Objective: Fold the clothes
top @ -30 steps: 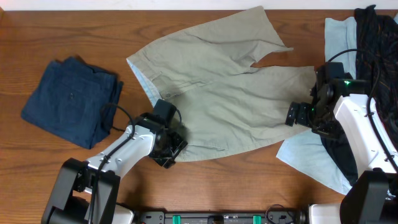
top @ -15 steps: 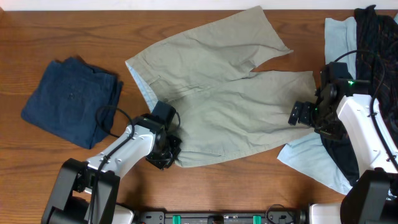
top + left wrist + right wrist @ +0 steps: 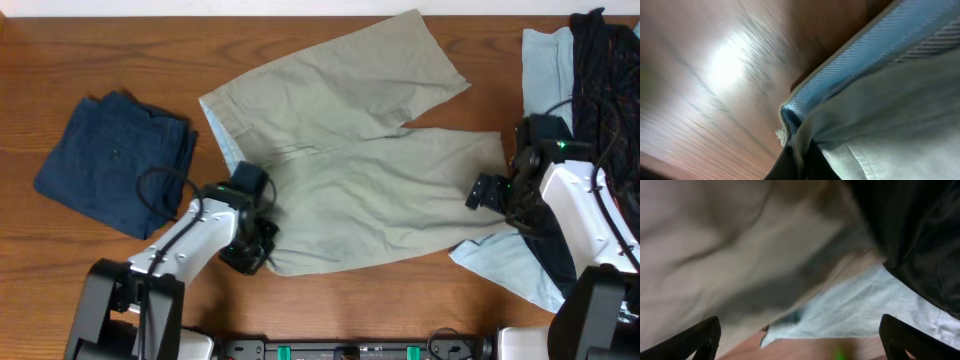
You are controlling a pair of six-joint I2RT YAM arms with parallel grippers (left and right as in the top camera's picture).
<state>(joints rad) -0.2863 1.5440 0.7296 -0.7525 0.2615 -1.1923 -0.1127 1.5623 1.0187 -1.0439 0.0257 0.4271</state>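
My right gripper should grab the khaki trousers' near leg-end corner next, opposite the held waistband corner, to fold leg over leg.
The khaki trousers [image 3: 350, 150] lie spread across the middle of the table. My left gripper [image 3: 252, 250] is shut on their waistband corner [image 3: 800, 135] at the lower left, the cloth pinched between its dark fingers. My right gripper [image 3: 492, 191] is open beside the right leg end of the trousers [image 3: 715, 245], holding nothing. A navy garment [image 3: 115, 160] lies folded at the left. A light-blue garment [image 3: 510, 262] and a black garment lie at the right.
The right arm rests over the black garment and the light-blue cloth [image 3: 850, 310]. Bare wooden table [image 3: 60, 260] shows along the front and at the far left.
My left gripper has dragged the trousers' waistband corner to the left and toward the front. The right gripper has shifted a little to the right, beside the leg end. The trousers lie flatter.
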